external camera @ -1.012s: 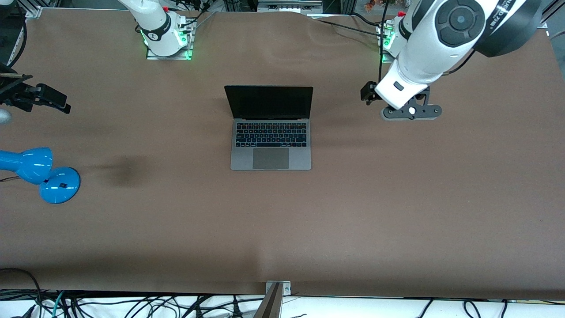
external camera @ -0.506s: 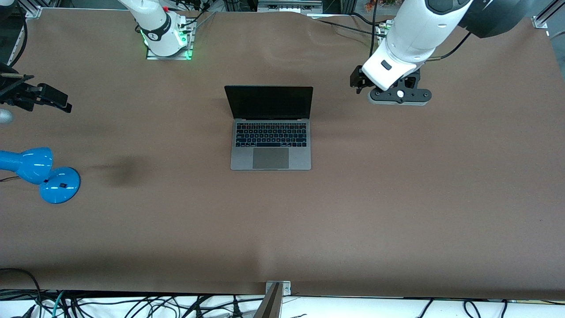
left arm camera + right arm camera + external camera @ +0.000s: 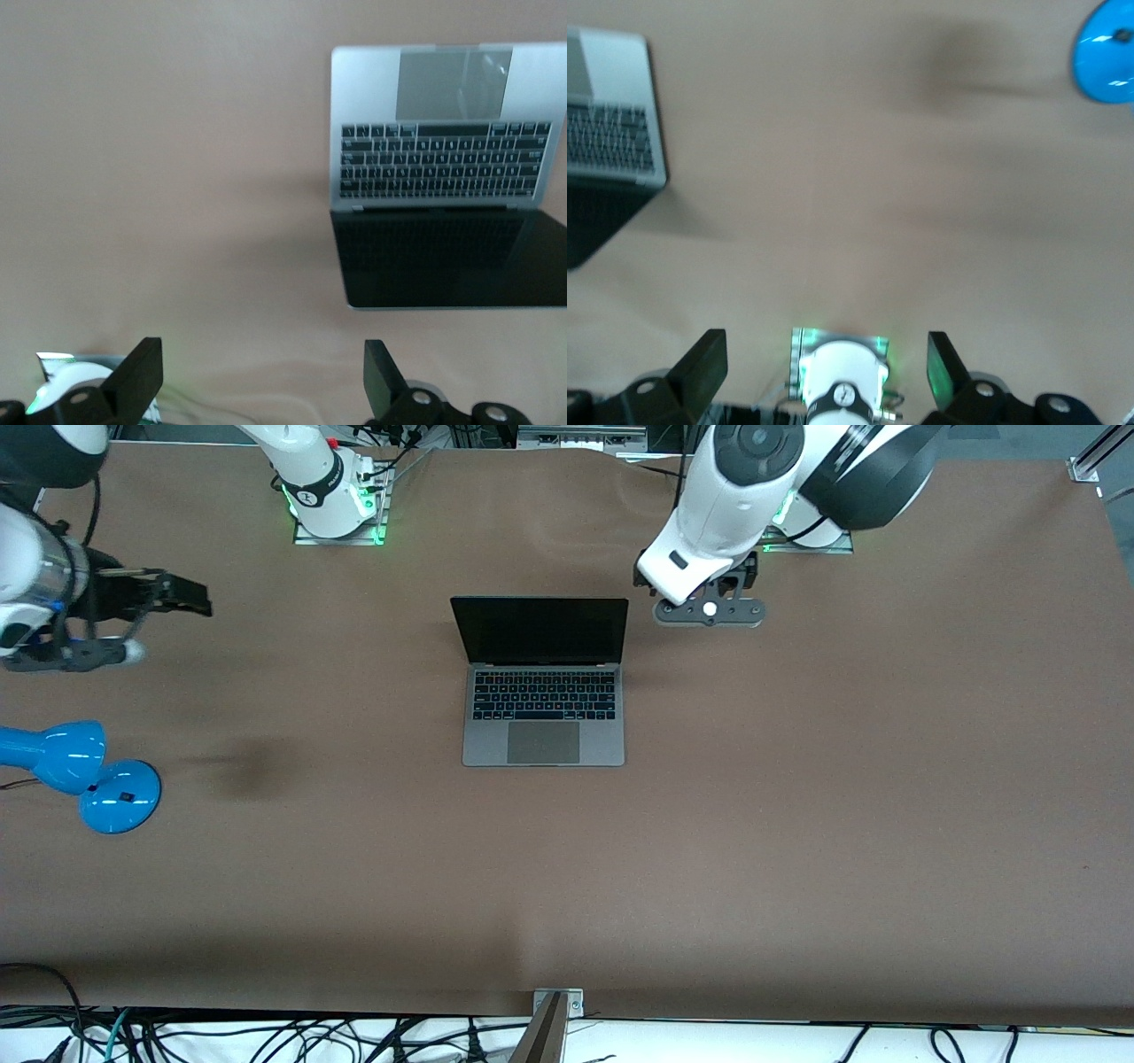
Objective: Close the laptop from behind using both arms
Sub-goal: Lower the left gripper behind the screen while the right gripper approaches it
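The laptop needs to be closed from behind, so my right gripper should next move behind its upright screen lid (image 3: pixel 539 631) and push it down with closed fingers.
The space-grey laptop (image 3: pixel 542 691) stands open in the middle of the table, with its black screen (image 3: pixel 540 631) upright and facing the front camera. It also shows in the left wrist view (image 3: pixel 443 168) and partly in the right wrist view (image 3: pixel 607 150). My left gripper (image 3: pixel 695 584) hangs open and empty over the table beside the lid's top corner, toward the left arm's end; its fingers (image 3: pixel 142 376) stand wide apart. My right gripper (image 3: pixel 177 595) is open and empty over the table well off toward the right arm's end; its fingers (image 3: pixel 704 359) are wide apart.
A blue desk lamp (image 3: pixel 84 771) sits at the right arm's end of the table, nearer the front camera, and also shows in the right wrist view (image 3: pixel 1106 49). The right arm's base (image 3: pixel 332 496) and the left arm's base (image 3: pixel 811 531) stand along the table edge. Cables (image 3: pixel 266 1036) hang below the front edge.
My left gripper has swung across the table toward the laptop lid. My right gripper has moved in from the table's end toward the laptop. The laptop has not moved.
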You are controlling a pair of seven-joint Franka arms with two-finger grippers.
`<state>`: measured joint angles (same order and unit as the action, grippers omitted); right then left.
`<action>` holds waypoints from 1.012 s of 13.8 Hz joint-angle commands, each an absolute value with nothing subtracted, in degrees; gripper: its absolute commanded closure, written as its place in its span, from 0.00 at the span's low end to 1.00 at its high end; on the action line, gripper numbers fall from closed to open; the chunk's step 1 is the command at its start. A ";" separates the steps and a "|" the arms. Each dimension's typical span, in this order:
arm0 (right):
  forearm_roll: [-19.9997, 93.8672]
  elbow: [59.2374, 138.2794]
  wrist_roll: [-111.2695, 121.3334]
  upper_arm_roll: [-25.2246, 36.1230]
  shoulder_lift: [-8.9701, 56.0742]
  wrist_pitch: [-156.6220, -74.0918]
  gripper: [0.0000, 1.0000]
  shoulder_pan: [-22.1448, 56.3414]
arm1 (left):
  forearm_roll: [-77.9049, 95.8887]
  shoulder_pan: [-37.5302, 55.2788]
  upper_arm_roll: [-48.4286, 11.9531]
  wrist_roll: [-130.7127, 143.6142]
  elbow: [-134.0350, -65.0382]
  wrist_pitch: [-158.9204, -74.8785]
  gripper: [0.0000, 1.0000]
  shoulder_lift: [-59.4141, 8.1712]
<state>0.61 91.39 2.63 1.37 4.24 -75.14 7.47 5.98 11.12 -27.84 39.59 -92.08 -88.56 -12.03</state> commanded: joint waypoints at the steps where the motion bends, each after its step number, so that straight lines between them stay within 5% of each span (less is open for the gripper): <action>1: 1.23 94.38 0.54 0.18 3.43 -73.92 0.00 13.87 | 11.40 10.90 -27.86 42.70 -91.05 -88.07 0.00 -17.03; 8: 7.73 106.68 -15.43 -13.42 1.06 -84.89 0.02 14.41 | 20.82 12.74 -27.95 51.40 -91.32 -80.96 0.00 -23.37; 10: 8.61 109.41 -25.88 -19.74 2.10 -89.97 0.25 14.41 | 23.62 12.57 -27.86 52.73 -91.05 -80.07 0.01 -23.64; 12: 8.61 110.92 -33.45 -24.77 4.20 -94.64 1.00 14.41 | 25.40 12.83 -27.86 52.73 -91.40 -79.72 0.08 -24.34; 14: 8.70 110.83 -36.03 -26.19 5.79 -94.75 1.00 14.50 | 25.57 13.01 -28.04 52.73 -91.50 -79.63 0.30 -26.61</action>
<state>8.00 110.28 -34.04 -25.40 5.03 -94.08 15.48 23.97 12.74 -27.93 51.58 -92.28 -80.56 -24.09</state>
